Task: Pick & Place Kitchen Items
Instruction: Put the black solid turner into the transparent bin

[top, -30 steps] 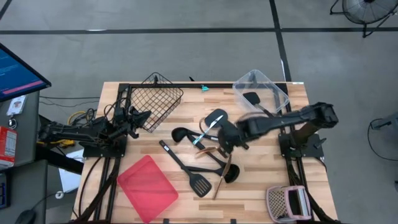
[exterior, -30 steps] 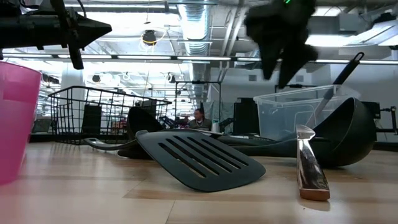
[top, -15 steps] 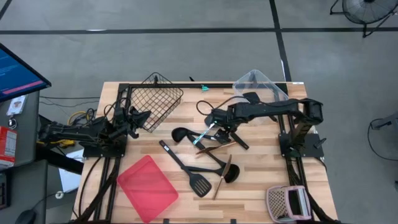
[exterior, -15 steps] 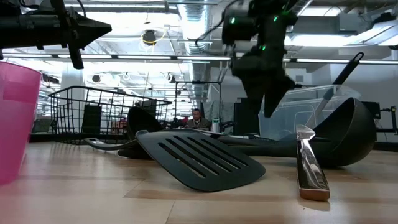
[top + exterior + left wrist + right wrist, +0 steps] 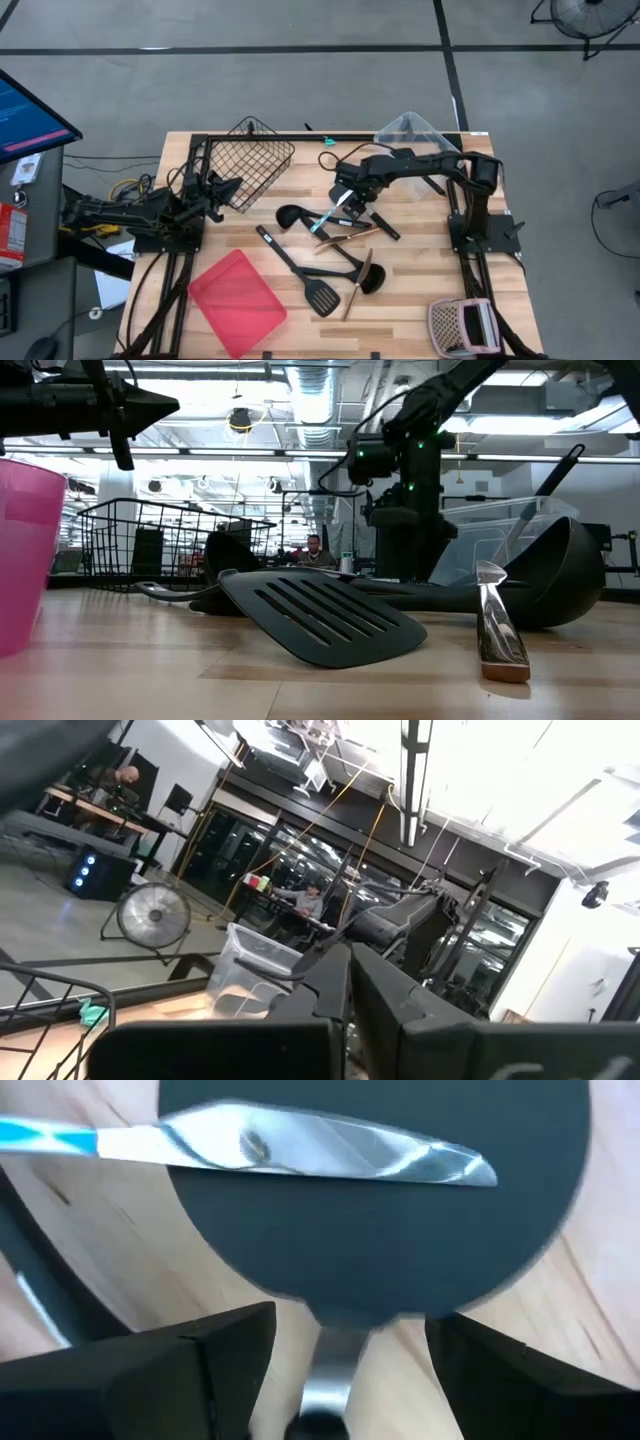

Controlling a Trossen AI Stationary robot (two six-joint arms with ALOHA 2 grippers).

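My right gripper will next grab the round black utensil by its silver neck and put it in the clear plastic bin.
Several black utensils and slim cutlery lie loose mid-table: a ladle, a slotted turner and a copper-coloured piece. A round black utensil head lies flat on the wood, with a silver knife blade lying across it. My right gripper points down over that head, open. Its fingers stand on either side of the utensil's silver neck without touching it. My left gripper waits, shut, at the left by the wire basket.
A black wire basket sits at the far left and a clear plastic bin at the far right. A flat red tray lies near the front left. A pinkish slotted item is at the front right corner.
My right gripper has swung toward the table's far edge and come down, staying open, until it stands over the round black head. The utensils have not moved.
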